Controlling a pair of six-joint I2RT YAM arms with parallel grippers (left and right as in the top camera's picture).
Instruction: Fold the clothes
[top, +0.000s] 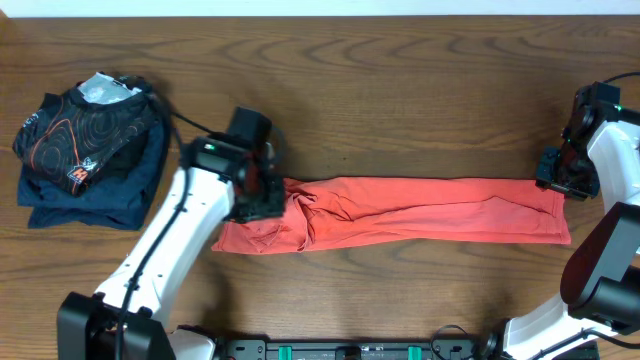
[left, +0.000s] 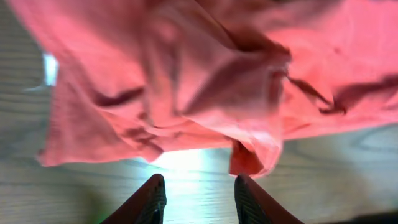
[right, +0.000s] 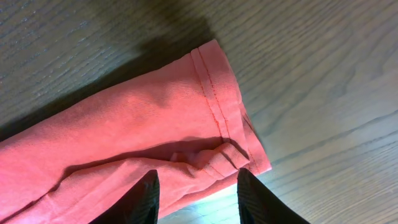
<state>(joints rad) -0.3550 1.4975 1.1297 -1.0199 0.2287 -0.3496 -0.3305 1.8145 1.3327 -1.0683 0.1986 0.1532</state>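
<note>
Next, my left gripper grabs the shirt's loose flap poking past the edge of the shirt's bunched end, to fold the flap inward along the shirt.
The clothes, a coral-red shirt (top: 420, 212), lie on the wooden table as a long narrow band running left to right, bunched and wrinkled at the left end. My left gripper (top: 256, 192) hovers over that bunched end. In the left wrist view its jaws (left: 198, 182) are open, with only bare table between them and the rumpled cloth (left: 186, 81) just ahead. My right gripper (top: 561, 172) is at the band's right end. Its jaws (right: 198, 177) stand open above the stitched hem (right: 214, 93), whose folded corner lies flat on the table between the fingertips.
At the far left sits a pile: a black garment with orange contour lines (top: 85, 130) on top of a navy-blue folded garment (top: 100, 200). The table's far edge runs along the top of the overhead view.
</note>
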